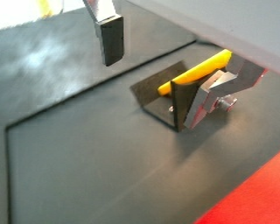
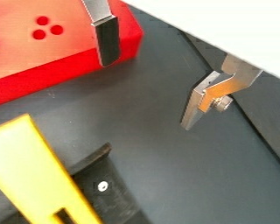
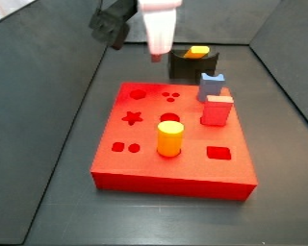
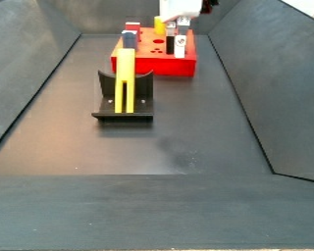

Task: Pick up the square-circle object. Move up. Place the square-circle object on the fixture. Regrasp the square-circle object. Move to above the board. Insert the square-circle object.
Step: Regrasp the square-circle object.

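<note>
My gripper will next hold the square-circle object by its upper end to put it into the red board point(image 3: 183, 168).
The long yellow-orange square-circle object point(image 4: 125, 71) rests on the dark fixture point(image 4: 123, 102), leaning in its notch. It also shows in both wrist views point(image 1: 195, 73) point(image 2: 38, 175) and, as a yellow end on the fixture point(image 3: 189, 67), in a side view point(image 3: 196, 50). My gripper point(image 3: 157, 43) hangs open and empty above the floor, between the fixture and the red board point(image 3: 183, 168). Both wrist views show my gripper point(image 1: 154, 87) point(image 2: 154, 87) with its fingers point(image 1: 111, 39) point(image 2: 208, 98) wide apart and nothing between them. The board's edge point(image 2: 60, 57) lies close under one finger.
On the board stand a short yellow-orange cylinder point(image 3: 169, 137), a blue notched peg point(image 3: 212, 85) and a red block point(image 3: 218, 109). Dark sloping walls point(image 4: 251, 88) enclose the floor on both sides.
</note>
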